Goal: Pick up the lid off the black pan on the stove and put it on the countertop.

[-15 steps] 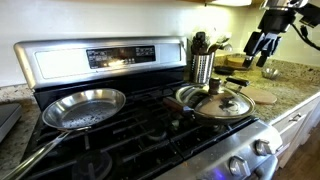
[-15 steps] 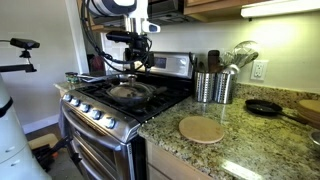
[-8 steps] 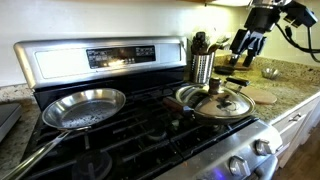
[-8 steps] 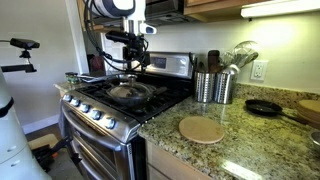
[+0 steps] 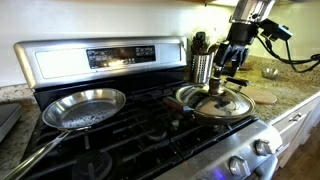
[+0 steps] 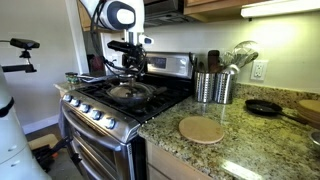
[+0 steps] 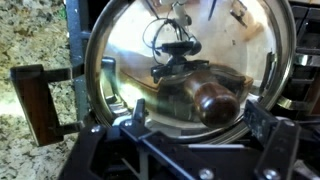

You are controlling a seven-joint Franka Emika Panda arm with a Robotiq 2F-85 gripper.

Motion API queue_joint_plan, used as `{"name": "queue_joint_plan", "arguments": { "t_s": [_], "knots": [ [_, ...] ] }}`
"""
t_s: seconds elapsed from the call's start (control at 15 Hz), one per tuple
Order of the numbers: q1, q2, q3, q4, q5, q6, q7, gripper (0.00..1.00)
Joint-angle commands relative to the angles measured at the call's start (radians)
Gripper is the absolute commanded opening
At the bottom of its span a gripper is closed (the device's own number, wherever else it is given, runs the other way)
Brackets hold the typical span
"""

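Note:
My gripper grips the lid by its dark knob from above next. Then it lifts the lid level and sets it rim-first on the countertop.
The shiny silver lid (image 5: 222, 104) with its dark knob (image 5: 215, 88) sits on the black pan, on the stove (image 5: 110, 58) at the front right burner. It also shows in an exterior view (image 6: 128, 93). In the wrist view the lid (image 7: 150, 50) fills the picture, with the knob (image 7: 216, 103) near the middle and the pan's reddish-brown handle (image 7: 38, 100) at the left. My gripper (image 5: 228, 74) hangs open just above the lid, fingers on either side of the knob (image 7: 195, 128), touching nothing. The speckled countertop (image 5: 292, 92) lies beside the stove.
A lidless silver frying pan (image 5: 84, 108) sits on the back left burner. A metal utensil holder (image 6: 212, 86) stands by the stove. A round wooden board (image 6: 202, 129) and a small black pan (image 6: 262, 107) lie on the countertop (image 6: 250, 152).
My gripper has moved left and down over the stove, and now hangs open right above the lid's knob. The lid has not moved.

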Motion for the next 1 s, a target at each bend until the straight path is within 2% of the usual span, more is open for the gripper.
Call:
{"name": "queue_joint_plan", "arguments": {
  "t_s": [0.0,0.8,0.93],
  "knots": [
    [0.017,0.030,0.008,0.027,0.040,0.011,-0.002,1.00],
    [0.015,0.116,0.036,0.068,0.043,0.004,-0.001,0.98],
    [0.015,0.127,0.041,0.076,0.046,-0.004,-0.003,0.74]
  ]
}}
